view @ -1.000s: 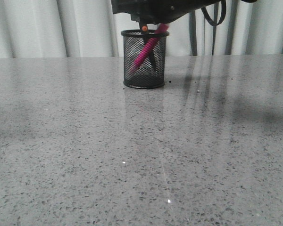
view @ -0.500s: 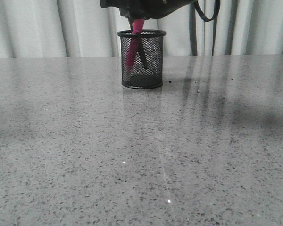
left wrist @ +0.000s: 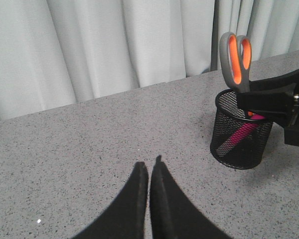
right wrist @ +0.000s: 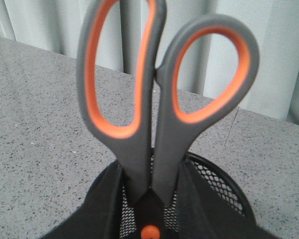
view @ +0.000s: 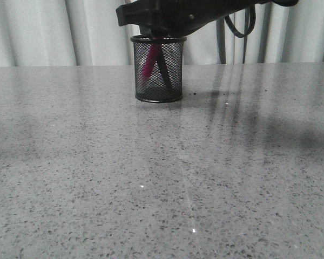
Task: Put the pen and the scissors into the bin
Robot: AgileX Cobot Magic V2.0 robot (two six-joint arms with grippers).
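Observation:
The robot's right gripper is ready to open, as the scissors' dark blades stand inside the black mesh bin and the scissors would stay there.
The black mesh bin [view: 173,81] stands at the far middle of the table. The pink pen [view: 147,66] leans inside it, and the scissors' dark blades [view: 163,69] stand in it beside the pen. My right gripper [view: 154,31] hangs just over the rim, shut on the scissors [right wrist: 154,99] at their neck, above the orange pivot dot [right wrist: 149,232]. The grey and orange handles stick up above the bin [right wrist: 224,185]. In the left wrist view the bin [left wrist: 249,149], the pen [left wrist: 237,138] and the scissors [left wrist: 235,56] show. My left gripper [left wrist: 148,168] is shut and empty, low over the table, apart from the bin.
The grey speckled table [view: 162,178] reaches to pale curtains [view: 54,32] right behind the bin. A black cable loop [view: 243,21] hangs from the right arm.
The right gripper has come down with the scissors, now deeper in the bin. The bin has slid a little left. The pen has tipped from leaning right to near upright.

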